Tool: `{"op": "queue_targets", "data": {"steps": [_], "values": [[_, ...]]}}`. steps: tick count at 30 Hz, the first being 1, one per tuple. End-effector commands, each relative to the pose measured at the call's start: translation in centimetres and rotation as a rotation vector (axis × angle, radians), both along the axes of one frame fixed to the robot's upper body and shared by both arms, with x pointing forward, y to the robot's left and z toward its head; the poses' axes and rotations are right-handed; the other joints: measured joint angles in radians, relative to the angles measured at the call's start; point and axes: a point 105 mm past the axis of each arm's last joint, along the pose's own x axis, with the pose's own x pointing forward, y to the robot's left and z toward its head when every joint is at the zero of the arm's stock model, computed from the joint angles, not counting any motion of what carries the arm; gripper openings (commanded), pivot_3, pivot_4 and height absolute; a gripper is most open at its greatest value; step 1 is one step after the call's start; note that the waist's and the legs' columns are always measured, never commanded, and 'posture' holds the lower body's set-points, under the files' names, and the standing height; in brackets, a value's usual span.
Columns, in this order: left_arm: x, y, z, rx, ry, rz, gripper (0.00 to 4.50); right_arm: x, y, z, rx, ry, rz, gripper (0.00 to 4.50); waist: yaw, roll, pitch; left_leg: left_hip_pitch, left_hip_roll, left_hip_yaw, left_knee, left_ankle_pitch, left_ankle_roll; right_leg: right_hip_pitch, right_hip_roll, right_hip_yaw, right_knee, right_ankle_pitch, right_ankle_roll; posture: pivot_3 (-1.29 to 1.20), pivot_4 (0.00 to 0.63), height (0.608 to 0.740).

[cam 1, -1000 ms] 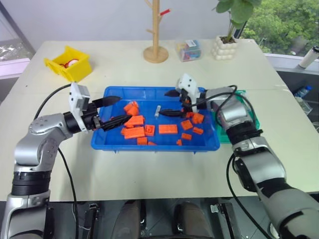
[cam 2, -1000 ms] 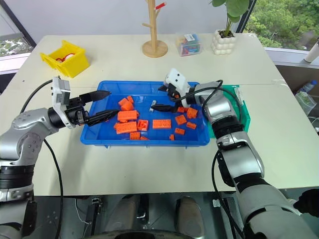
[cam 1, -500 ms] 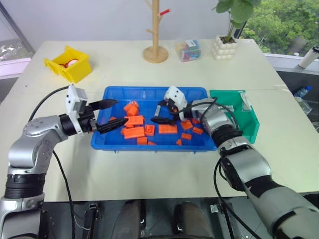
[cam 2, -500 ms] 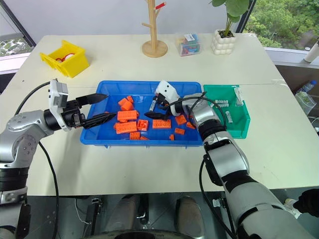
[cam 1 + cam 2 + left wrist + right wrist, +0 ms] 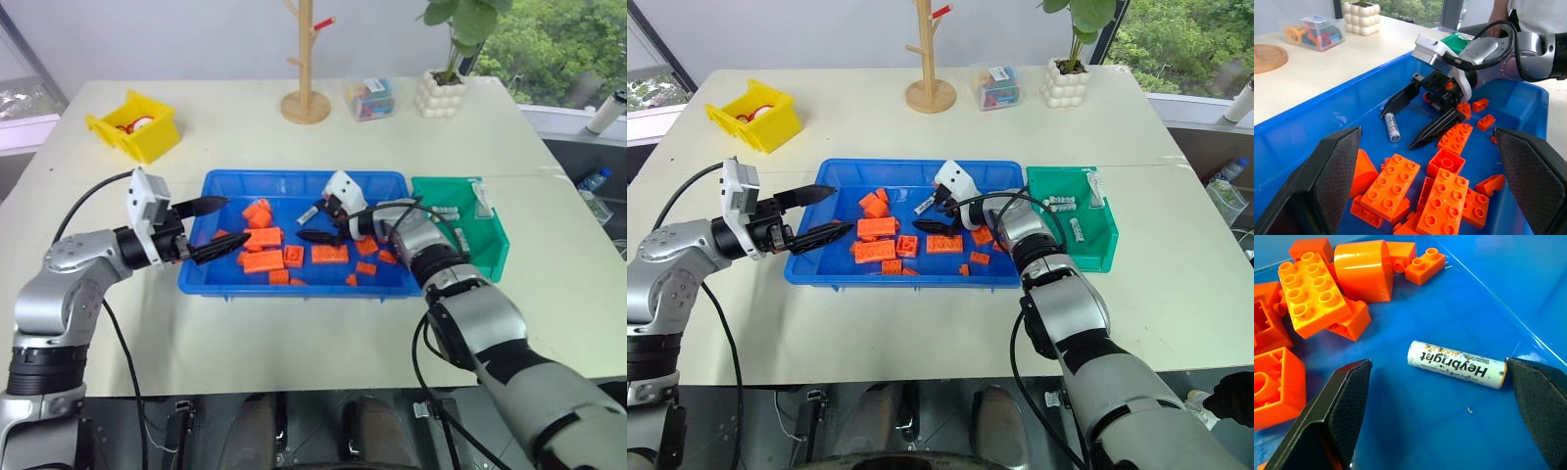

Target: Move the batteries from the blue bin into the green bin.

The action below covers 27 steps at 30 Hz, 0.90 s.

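Observation:
I should close my right gripper on the battery now, because in the right wrist view my fingers reach down beside both its ends. Closing now would catch it.
The blue bin (image 5: 294, 178) lies mid-table, holding several orange bricks (image 5: 263, 259) and one battery (image 5: 1455, 364) lying flat on its floor near the back wall. My right gripper (image 5: 313, 223) is open and low inside the bin, one finger on each side of that battery (image 5: 1392, 127), with one of them touching its end. The green bin (image 5: 493, 250) sits against the blue bin's right side with a few batteries (image 5: 1061, 203) in it. My left gripper (image 5: 238, 221) hovers open over the blue bin's left end, holding nothing.
A yellow bin (image 5: 135, 122) stands at the back left. A wooden stand (image 5: 306, 98), a clear box of small parts (image 5: 371, 98) and a white plant pot (image 5: 441, 93) line the back edge. A person (image 5: 1533, 12) stands at the table's right front.
My right gripper has moved left and down from the blue bin's right end and now straddles the lone battery. The left gripper has stayed put.

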Motion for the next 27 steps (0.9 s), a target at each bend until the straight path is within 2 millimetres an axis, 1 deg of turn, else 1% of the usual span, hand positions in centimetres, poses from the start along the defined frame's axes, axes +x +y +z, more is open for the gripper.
{"op": "queue_targets", "data": {"steps": [1,6,11,12,13,16,17,23,27], "values": [[-0.41,0.06,1.32,-0.006,-0.059,-0.002,4.5,0.29,0.46,1.2,0.017,-0.039,0.007,4.45,0.0,0.0,0.0,0.0,0.0,0.0,0.0,0.0,0.0,0.0,0.0,0.0,0.0,0.0,0.0,0.0,0.15,0.739],[-0.41,0.02,1.21,-0.006,-0.058,-0.001,4.5,0.22,0.78,1.3,0.024,-0.043,0.015,4.45,0.0,0.0,0.0,0.0,0.0,0.0,0.0,0.0,0.0,0.0,0.0,0.0,0.0,0.0,0.0,0.0,0.15,0.739],[-0.35,0.01,1.16,-0.005,-0.06,0.001,4.5,0.11,1.01,0.8,0.014,-0.03,0.013,4.45,0.0,0.0,0.0,0.0,0.0,0.0,0.0,0.0,0.0,0.0,0.0,0.0,0.0,0.0,0.0,0.0,0.15,0.739],[-0.34,0.02,1.16,-0.004,-0.06,0.002,4.5,0.11,1.03,0.77,0.014,-0.029,0.011,3.94,0.0,0.0,0.0,0.0,0.0,0.0,0.0,0.0,0.0,0.0,0.0,0.0,0.0,0.0,0.0,0.0,0.15,0.739],[-0.33,0.04,1.15,-0.004,-0.061,0.003,4.5,0.12,1.03,0.75,0.014,-0.028,0.009,3.69,0.0,0.0,0.0,0.0,0.0,0.0,0.0,0.0,0.0,0.0,0.0,0.0,0.0,0.0,0.0,0.0,0.15,0.739],[-0.31,0.04,1.15,-0.005,-0.062,0.005,4.5,0.25,0.99,0.73,0.01,-0.029,-0.003,2.28,0.0,0.0,0.0,0.0,0.0,0.0,0.0,0.0,0.0,0.0,0.0,0.0,0.0,0.0,0.0,0.0,0.15,0.739],[-0.3,0.04,1.15,-0.005,-0.062,0.005,4.5,0.27,0.99,0.74,0.009,-0.03,-0.005,2.18,0.0,0.0,0.0,0.0,0.0,0.0,0.0,0.0,0.0,0.0,0.0,0.0,0.0,0.0,0.0,0.0,0.15,0.739],[-0.26,0.08,1.18,-0.007,-0.064,0.009,4.5,0.32,0.94,0.77,0.006,-0.031,-0.008,2.19,0.0,0.0,0.0,0.0,0.0,0.0,0.0,0.0,0.0,0.0,0.0,0.0,0.0,0.0,0.0,0.0,0.15,0.739],[-0.27,0.11,1.18,-0.007,-0.064,0.009,4.5,0.52,0.71,1.56,0.024,-0.045,-0.011,2.19,0.0,0.0,0.0,0.0,0.0,0.0,0.0,0.0,0.0,0.0,0.0,0.0,0.0,0.0,0.0,0.0,0.15,0.739]]}}
